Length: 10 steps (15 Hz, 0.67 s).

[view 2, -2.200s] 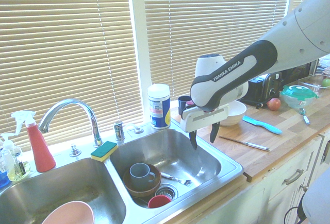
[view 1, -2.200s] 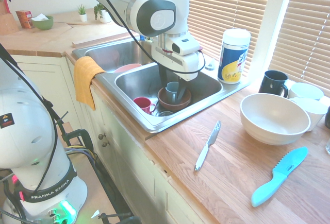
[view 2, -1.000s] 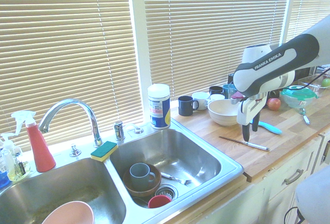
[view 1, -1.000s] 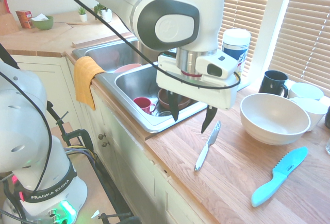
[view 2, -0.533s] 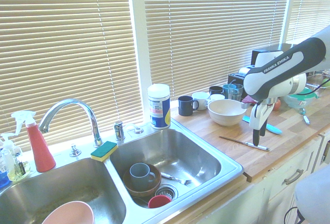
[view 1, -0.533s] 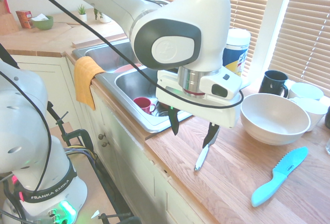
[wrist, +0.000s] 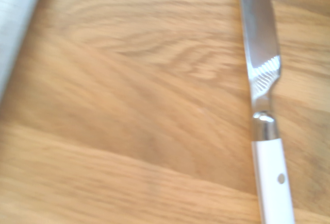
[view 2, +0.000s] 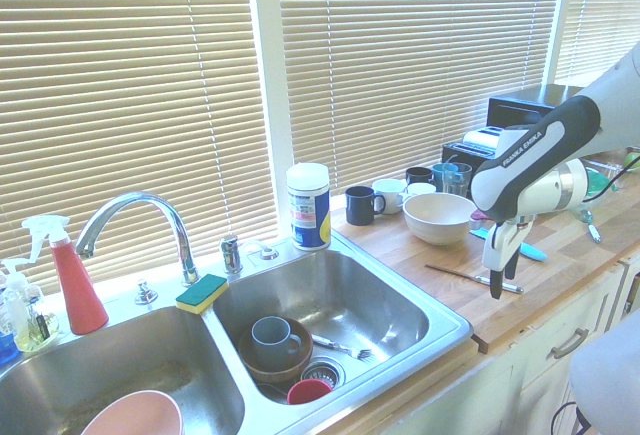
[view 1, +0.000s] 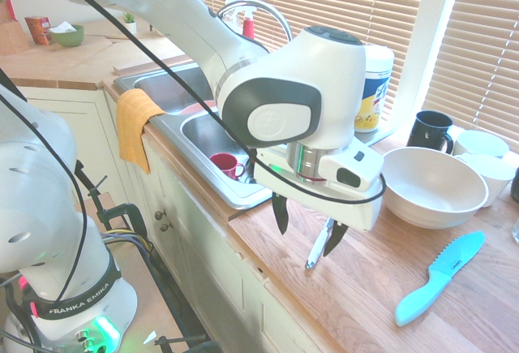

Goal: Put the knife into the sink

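Note:
The knife's shiny blade (view 2: pixel 452 272) lies bare on the counter, so my gripper should next grab the knife by its white handle (view 2: pixel 507 286).
The knife (view 1: pixel 313 253) lies flat on the wooden counter to the right of the sink (view 1: pixel 237 195), its blade pointing toward the window. My gripper (view 1: pixel 306 228) hangs open just above it, one finger on each side, and hides part of the blade in the first exterior view. From the other side, the knife (view 2: pixel 458 274) stretches along the counter with my gripper (view 2: pixel 503 283) over its handle end. In the wrist view the knife (wrist: pixel 261 69) shows a shiny blade and a white-looking handle. The sink (view 2: pixel 452 329) has two basins.
A light-blue plastic knife (view 1: pixel 439 277) and a white bowl (view 1: pixel 430 185) sit further right on the counter, with mugs behind. A wipes canister (view 2: pixel 308 205) stands at the sink's back corner. The near basin holds a brown bowl with a grey mug (view 2: pixel 275 343), a red cup (view 1: pixel 225 164) and a fork.
The arm has swung from over the sink basin across to the counter and come down over the knife. The fingers have stayed open.

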Available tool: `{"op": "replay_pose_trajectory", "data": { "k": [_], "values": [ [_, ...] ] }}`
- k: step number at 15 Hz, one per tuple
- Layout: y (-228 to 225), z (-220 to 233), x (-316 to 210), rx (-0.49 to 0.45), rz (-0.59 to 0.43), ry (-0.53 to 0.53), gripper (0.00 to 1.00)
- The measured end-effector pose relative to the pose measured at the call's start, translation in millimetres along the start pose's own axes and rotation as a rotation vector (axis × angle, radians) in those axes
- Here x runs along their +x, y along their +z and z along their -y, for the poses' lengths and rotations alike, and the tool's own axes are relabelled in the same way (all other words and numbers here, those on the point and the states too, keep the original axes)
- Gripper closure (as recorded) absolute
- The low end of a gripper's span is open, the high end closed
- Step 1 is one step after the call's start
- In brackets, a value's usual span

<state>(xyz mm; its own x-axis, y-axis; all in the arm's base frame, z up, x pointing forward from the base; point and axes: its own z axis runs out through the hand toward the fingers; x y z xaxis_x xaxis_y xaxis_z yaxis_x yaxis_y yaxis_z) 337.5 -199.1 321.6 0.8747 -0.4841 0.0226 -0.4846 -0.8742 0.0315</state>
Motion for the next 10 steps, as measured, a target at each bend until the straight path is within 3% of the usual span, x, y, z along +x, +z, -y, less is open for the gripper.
{"op": "replay_pose_trajectory", "data": {
  "k": [1, 10],
  "values": [
    [2.4, -0.2, 1.1, 0.001, -0.003, 0.004, 1.00],
    [9.2, 0.2, 3.5, 0.009, -0.004, 0.016, 1.00]
  ]
}}
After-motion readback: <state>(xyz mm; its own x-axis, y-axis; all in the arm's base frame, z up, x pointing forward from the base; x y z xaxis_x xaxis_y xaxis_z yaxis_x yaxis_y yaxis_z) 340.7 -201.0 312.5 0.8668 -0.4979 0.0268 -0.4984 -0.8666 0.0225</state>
